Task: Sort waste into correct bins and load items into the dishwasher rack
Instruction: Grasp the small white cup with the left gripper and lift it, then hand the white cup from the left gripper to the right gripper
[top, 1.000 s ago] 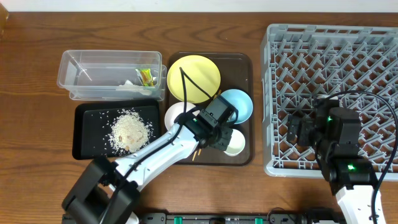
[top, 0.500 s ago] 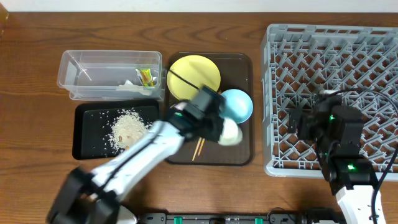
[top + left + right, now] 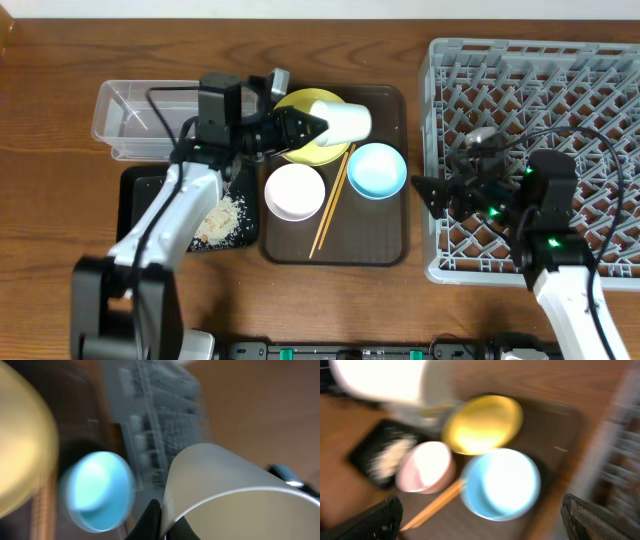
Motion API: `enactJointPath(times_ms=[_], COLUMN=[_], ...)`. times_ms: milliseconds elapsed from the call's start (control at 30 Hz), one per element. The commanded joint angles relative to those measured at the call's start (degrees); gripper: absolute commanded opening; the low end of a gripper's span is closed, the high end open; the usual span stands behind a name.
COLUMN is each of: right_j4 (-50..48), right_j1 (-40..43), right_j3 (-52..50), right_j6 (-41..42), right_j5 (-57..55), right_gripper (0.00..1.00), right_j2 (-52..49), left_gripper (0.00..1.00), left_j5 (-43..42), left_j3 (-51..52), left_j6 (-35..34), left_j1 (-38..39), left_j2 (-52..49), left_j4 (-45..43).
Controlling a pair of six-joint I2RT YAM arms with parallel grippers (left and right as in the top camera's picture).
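Note:
Next, to load the rack (image 3: 520,46), my right gripper grabs the pale cup around its outer body at the cup's loose end (image 3: 356,122). That is away from my left gripper's pinch on the cup's rim.
My left gripper (image 3: 318,123) is shut on the wall of the small pale cup (image 3: 346,118), held on its side over the round yellow plate (image 3: 296,146). In the left wrist view the jaws (image 3: 161,521) pinch the cup's rim (image 3: 225,485). The white bowl (image 3: 294,191), light blue bowl (image 3: 378,169) and chopsticks (image 3: 331,203) lie on the brown tray (image 3: 385,245). My right gripper (image 3: 432,190) is open and empty at the left edge of the grey dishwasher rack (image 3: 520,46), facing the blue bowl (image 3: 500,482). My left arm hides the wrapper.
The clear box (image 3: 140,118) stands at the back left, with the black tray (image 3: 140,195) in front of it holding rice crumbs (image 3: 222,218). My left arm stretches over both. Bare wooden table lies between the brown tray and the rack.
My left gripper has lifted the cup off the tray's front and carried it back over the yellow plate, uncovering the white bowl and chopsticks. My right gripper has turned left toward the tray.

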State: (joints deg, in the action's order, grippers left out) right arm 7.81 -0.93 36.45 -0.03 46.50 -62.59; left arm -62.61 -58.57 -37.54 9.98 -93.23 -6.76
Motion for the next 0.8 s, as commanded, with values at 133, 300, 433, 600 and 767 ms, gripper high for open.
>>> enactJointPath(times_ms=[133,300,433,600,767], right_j4=[-7.5,-15.2,-22.7,-26.8,-27.6], right_j1=[0.4,-0.6,-1.4,-1.8,-1.8], right_j3=[0.9,0.9,0.9,0.9,0.9], right_j6=[-3.0,-1.9,0.5,2.4,2.5], right_j5=[24.5,26.0,25.9,24.2,24.3], right_gripper=[0.97,0.95,0.94,0.92,0.92], right_j2=[-8.7,-12.5,-13.7,-14.1,-14.2], left_gripper=[0.06,0.06,0.06,0.06,0.06], left_j5=[-17.7,-17.8,-17.8,-17.8,-17.8], left_j3=[-0.5,-0.5,-0.5,-0.5,-0.5], left_j6=[-12.9,-13.0,-13.5,-14.0,-14.9], left_j1=[2.7,4.4,5.6,7.0,9.2], left_j2=[-5.1,-5.2,-5.2,-5.2,-5.2], left_j4=[-8.8,-8.8,-8.8,-8.8,-8.8])
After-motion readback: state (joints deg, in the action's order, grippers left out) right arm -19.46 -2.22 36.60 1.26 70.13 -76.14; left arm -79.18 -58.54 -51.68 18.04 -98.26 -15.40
